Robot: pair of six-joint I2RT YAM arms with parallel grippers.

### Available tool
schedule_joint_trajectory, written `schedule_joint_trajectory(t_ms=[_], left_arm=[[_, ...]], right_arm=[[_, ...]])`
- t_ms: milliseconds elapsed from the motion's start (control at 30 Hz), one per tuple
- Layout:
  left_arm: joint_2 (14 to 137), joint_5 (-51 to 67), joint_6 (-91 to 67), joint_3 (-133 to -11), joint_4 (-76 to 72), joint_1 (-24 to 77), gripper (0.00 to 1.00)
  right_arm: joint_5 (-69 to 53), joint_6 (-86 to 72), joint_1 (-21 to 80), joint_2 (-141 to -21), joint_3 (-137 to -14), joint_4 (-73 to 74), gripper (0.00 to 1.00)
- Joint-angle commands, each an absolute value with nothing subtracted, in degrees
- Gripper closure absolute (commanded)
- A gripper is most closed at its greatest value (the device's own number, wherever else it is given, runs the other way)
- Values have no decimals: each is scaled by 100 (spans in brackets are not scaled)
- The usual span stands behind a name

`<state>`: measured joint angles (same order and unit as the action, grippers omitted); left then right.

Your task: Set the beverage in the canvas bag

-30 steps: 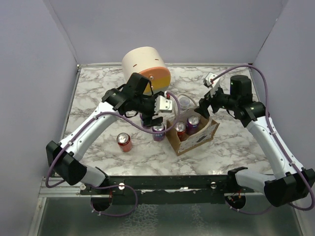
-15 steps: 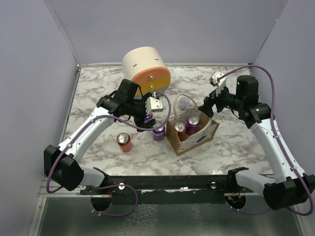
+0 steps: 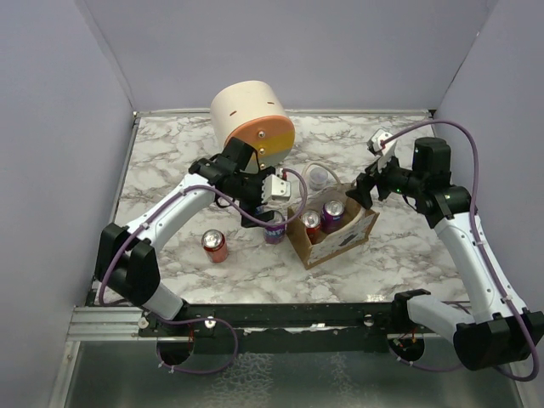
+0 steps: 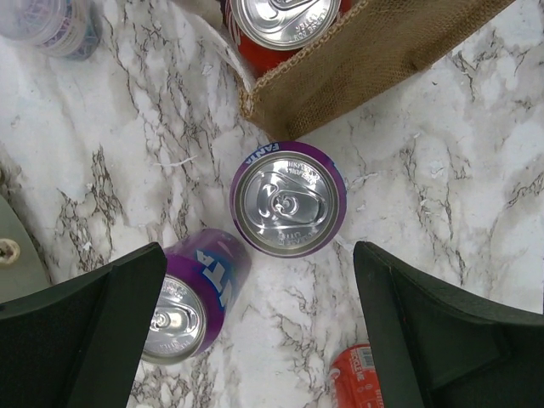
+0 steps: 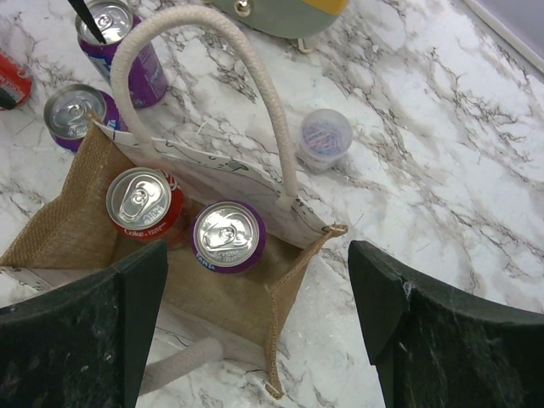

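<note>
I need to grab the purple Fanta can beside the bag's corner by its lid end with my left gripper next, so its bottom stays free to stand inside the bag.
The tan canvas bag stands open at the centre right, with a red Coke can and a purple Fanta can upright inside. My left gripper is open and empty, pointing down over an upright purple Fanta can beside the bag's corner. A second purple can stands by my left finger. My right gripper is open and empty above the bag's far right edge. In its view the Coke can, the Fanta can and a rope handle show.
A red can stands on the table left of the bag. A small clear lidded cup sits behind the bag. The big cream cylinder with the orange face lies at the back. Grey walls enclose the marble table.
My left arm has swung so that its elbow sits further forward, with the gripper staying over the purple cans. My right gripper has drawn back to the right, away from the bag.
</note>
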<state>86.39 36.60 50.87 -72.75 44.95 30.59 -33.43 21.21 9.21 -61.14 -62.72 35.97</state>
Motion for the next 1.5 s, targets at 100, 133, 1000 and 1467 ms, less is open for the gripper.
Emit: schedule_joint_trajectory(t_ms=[100,133,1000,1467], left_arm=[[9048,3697,5581,-7572,4666,3271,5],[9083,3681,5594,-7546,4642,3288,5],[9489,3515,5470,-6956,4019,3595,25],[9271,3661,5483,-7121,4347,3609,63]], right_arm=[[-3610,2048,826,-6031,-6196,3410,14],[-3612,2043,822,-6038,-6196,3404,14],[-3700,2039,694,-6058,-6025,3340,13],[-3380,2188,642,-6010,-6023,3462,13]])
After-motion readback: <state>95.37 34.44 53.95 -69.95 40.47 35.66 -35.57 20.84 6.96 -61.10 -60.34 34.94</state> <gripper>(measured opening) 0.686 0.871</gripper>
